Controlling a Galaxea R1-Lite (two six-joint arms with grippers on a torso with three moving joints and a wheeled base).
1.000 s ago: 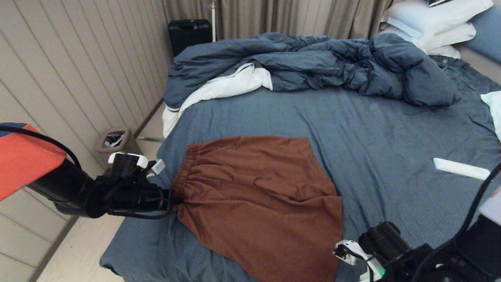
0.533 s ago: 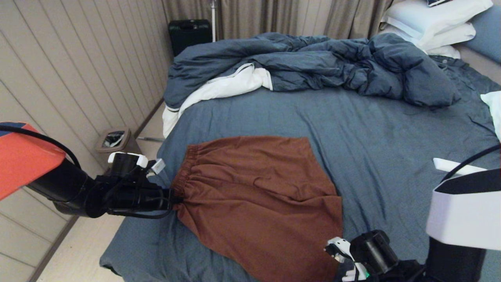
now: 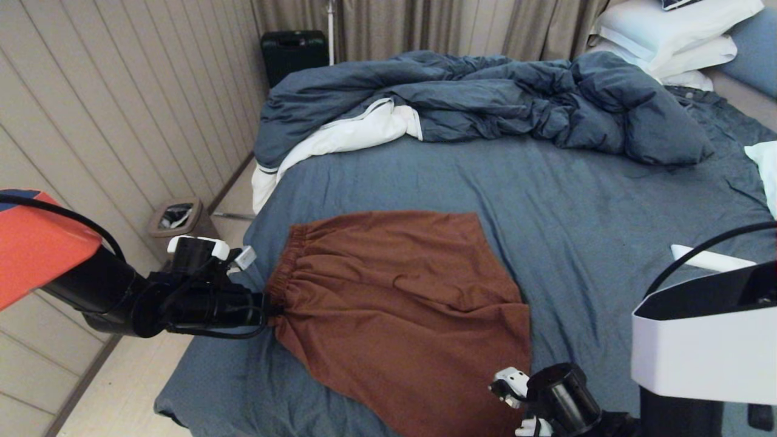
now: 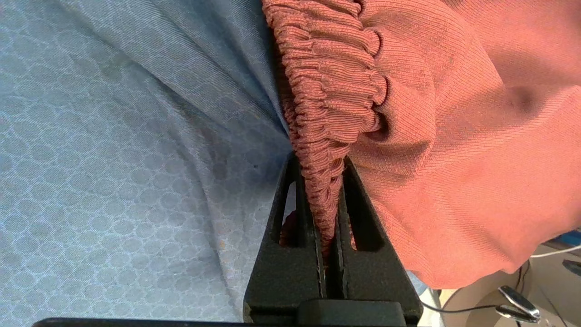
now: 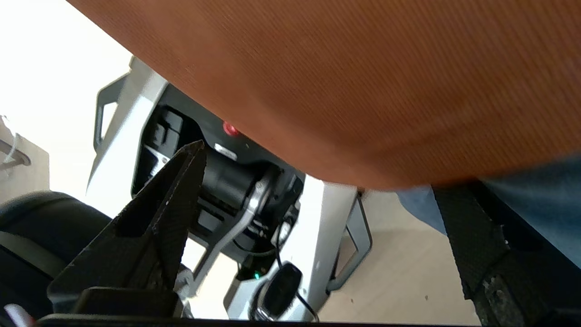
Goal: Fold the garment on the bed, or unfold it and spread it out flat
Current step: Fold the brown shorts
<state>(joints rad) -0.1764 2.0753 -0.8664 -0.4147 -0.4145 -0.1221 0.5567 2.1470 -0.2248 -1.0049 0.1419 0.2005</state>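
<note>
I should pick up the shorts by the overhanging leg hem (image 3: pixel 496 421) with my right gripper next. Then I will fold the shorts over onto the other leg (image 3: pixel 453 251).
The garment (image 3: pixel 400 303), rust-brown shorts, lies spread on the bed (image 3: pixel 576 230) near its front left corner, waistband toward the left edge. My left gripper (image 3: pixel 267 312) is at that edge, shut on the gathered waistband (image 4: pixel 331 81); the elastic is pinched between its black fingers (image 4: pixel 358 227). My right arm (image 3: pixel 558 397) is at the bed's near edge by the garment's lower right corner. In the right wrist view the right gripper (image 5: pixel 317 172) stands wide open just below the overhanging hem (image 5: pixel 363 91), with nothing between its fingers.
A rumpled dark blue duvet (image 3: pixel 485 103) and white pillows (image 3: pixel 668 30) lie at the far end. A white flat object (image 3: pixel 710 258) rests on the sheet at right. A bin (image 3: pixel 176 215) and a black suitcase (image 3: pixel 294 51) stand on the floor by the panelled wall.
My right arm has swung left along the near bed edge toward the garment's lower corner, and its white forearm has come into view. The left gripper and the garment have not moved.
</note>
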